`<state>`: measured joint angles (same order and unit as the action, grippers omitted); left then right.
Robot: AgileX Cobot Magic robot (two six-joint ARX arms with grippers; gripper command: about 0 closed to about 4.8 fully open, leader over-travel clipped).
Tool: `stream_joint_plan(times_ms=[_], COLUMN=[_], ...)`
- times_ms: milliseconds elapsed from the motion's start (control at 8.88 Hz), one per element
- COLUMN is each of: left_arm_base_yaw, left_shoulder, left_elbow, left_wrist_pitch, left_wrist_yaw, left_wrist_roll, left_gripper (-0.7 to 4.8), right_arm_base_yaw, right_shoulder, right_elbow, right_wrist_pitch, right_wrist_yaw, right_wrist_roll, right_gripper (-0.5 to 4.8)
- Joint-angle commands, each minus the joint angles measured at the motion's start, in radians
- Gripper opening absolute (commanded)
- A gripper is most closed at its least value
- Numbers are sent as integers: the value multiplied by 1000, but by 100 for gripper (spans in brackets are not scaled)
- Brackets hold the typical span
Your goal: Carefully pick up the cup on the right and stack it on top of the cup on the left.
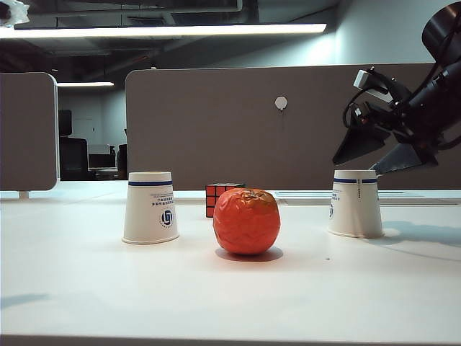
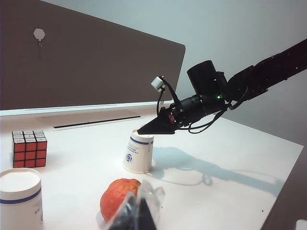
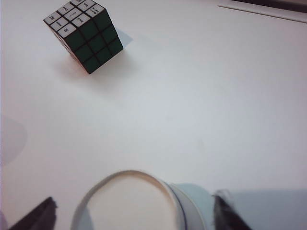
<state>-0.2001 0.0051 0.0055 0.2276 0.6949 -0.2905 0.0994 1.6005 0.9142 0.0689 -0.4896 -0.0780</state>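
My right gripper needs to take the white paper cup by its upturned base (image 1: pixel 356 175) next, so I can stack it over the cup beyond the orange fruit (image 1: pixel 150 207).
Two white paper cups with a blue band stand upside down on the white table. The cup on the right (image 1: pixel 355 205) also shows in the left wrist view (image 2: pixel 138 153) and, from above, in the right wrist view (image 3: pixel 129 203). The cup on the left (image 1: pixel 150 209) appears too in the left wrist view (image 2: pixel 20 199). My right gripper (image 1: pixel 354 166) hovers just over the right cup, open, its dark fingers (image 3: pixel 41 215) spread to either side of the cup's upturned base without touching it. My left gripper (image 2: pixel 140 199) is off to the side, fingers together, holding nothing.
A wrinkled orange fruit (image 1: pixel 246 221) lies between the cups, toward the front. A Rubik's cube (image 1: pixel 218 196) sits behind it. A grey partition (image 1: pixel 216 122) runs along the table's far edge.
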Motion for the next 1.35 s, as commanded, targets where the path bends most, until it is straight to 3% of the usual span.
stream_joint_plan(times_ms=[113, 788, 901, 1014, 1239, 1351], left_arm_base_yaw=[0, -1, -1, 0, 0, 0], left_shoulder=[0, 0, 0, 0, 0, 0], left_elbow=[2, 2, 2, 2, 2, 2], left_wrist_pitch=[13, 13, 13, 13, 12, 12], left_wrist_yaw=[-3, -2, -2, -2, -3, -3], left_wrist_roll=[-5, -5, -5, -5, -5, -5], left_gripper=[-3, -3, -3, -3, -3, -2], right_arm_base_yaw=[0, 1, 1, 65, 112, 223], right_shoulder=[18, 58, 58, 56, 55, 55], right_elbow=[2, 2, 2, 2, 97, 186], right_wrist_pitch=[-24, 36, 40, 86, 119, 124], right_wrist_yaw=[0, 19, 18, -5, -63, -109], right_wrist_roll=[-1, -1, 0, 3, 83, 99], right_gripper=[420, 417, 333, 300, 300, 301])
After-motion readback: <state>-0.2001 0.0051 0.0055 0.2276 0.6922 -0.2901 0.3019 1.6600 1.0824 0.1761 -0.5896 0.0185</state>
